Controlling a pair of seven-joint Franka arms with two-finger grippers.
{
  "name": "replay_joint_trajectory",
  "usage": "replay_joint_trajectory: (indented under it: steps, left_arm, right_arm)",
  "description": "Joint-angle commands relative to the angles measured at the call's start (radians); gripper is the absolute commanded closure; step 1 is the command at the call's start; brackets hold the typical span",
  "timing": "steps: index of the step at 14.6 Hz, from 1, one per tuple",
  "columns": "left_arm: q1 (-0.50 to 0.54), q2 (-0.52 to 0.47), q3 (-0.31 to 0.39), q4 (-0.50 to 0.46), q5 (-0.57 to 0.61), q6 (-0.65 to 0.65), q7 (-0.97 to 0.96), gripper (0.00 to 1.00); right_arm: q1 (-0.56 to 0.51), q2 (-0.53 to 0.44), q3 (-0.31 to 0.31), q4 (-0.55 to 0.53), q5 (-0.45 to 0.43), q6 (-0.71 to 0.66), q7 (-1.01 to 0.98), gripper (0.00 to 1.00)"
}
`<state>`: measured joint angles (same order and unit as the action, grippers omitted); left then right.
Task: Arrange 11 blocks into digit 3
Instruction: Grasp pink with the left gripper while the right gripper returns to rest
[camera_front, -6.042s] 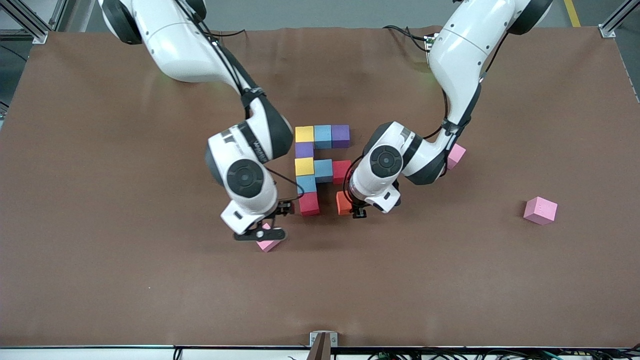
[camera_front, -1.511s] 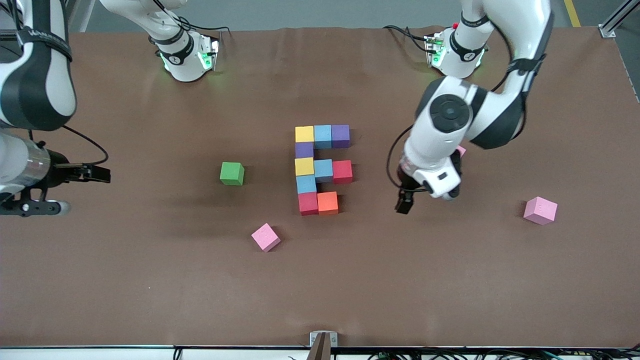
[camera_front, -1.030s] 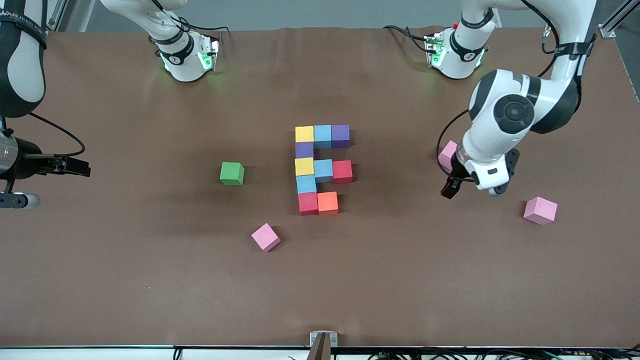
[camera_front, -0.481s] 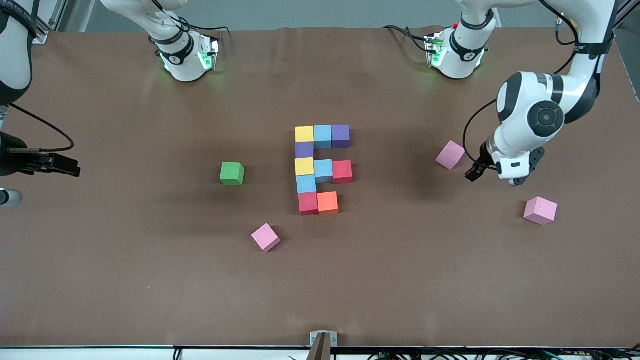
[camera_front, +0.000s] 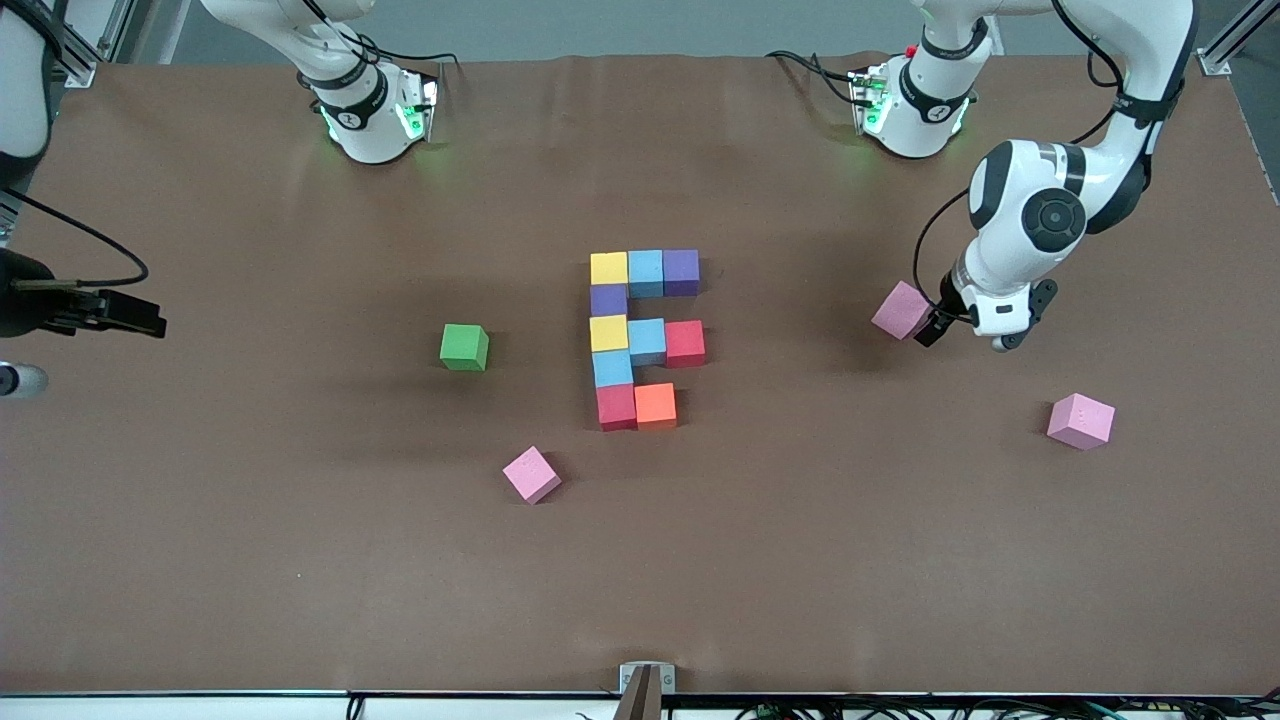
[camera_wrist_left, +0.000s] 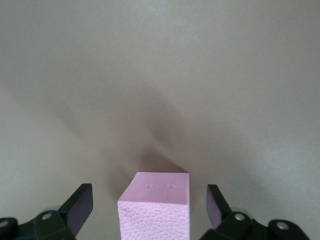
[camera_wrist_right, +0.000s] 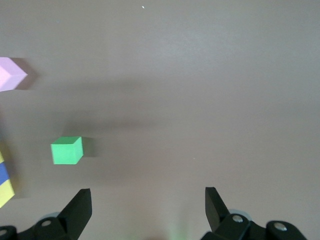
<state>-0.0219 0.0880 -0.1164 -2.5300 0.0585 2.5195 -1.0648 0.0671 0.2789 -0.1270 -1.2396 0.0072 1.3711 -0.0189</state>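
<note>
The robot's left gripper will next grab the opposite sides of the pink block to extend the 3's top bar beside the orange block (camera_front: 656, 407).
Ten blocks (camera_front: 647, 341) touch in an unfinished figure at the table's middle: a yellow, blue and purple bar, a purple cube, a yellow, blue and red bar, a blue cube, then red (camera_front: 616, 406) and orange (camera_front: 655, 405). A loose pink block (camera_front: 899, 309) lies toward the left arm's end. My left gripper (camera_front: 928, 326) is open right at it. In the left wrist view the pink block (camera_wrist_left: 156, 210) stands between the fingers of the left gripper (camera_wrist_left: 149, 201), with a gap on each side. My right gripper (camera_front: 100, 352) waits open, empty and high over the right arm's end.
A green cube (camera_front: 464, 347) sits beside the figure toward the right arm's end, also seen as the green cube (camera_wrist_right: 66, 150). Two more pink cubes lie loose: one (camera_front: 531, 474) nearer the camera than the figure, another (camera_front: 1080, 421) toward the left arm's end.
The left gripper swung out toward the left arm's end, to the pink block. The right arm has risen and moved away from the figure.
</note>
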Motion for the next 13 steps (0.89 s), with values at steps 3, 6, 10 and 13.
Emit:
replay_joint_trajectory:
  steps: [3, 6, 10, 13]
  left_arm:
    - [0.008, -0.016, -0.011, -0.064, -0.028, 0.076, -0.003, 0.0]
    - [0.008, 0.005, -0.014, -0.079, -0.029, 0.128, -0.007, 0.0]
    - [0.002, 0.018, -0.017, -0.095, -0.057, 0.157, -0.007, 0.01]
    - [0.006, 0.019, -0.074, -0.105, -0.14, 0.173, -0.007, 0.01]
  right_arm:
    - [-0.062, -0.099, 0.052, -0.098, 0.024, 0.028, -0.015, 0.0]
    - [-0.102, -0.124, 0.095, -0.132, 0.019, 0.046, -0.015, 0.0]
    - [-0.108, -0.124, 0.09, -0.124, 0.017, 0.043, -0.01, 0.0]
    - [-0.102, -0.129, 0.093, -0.129, 0.01, 0.045, -0.003, 0.0]
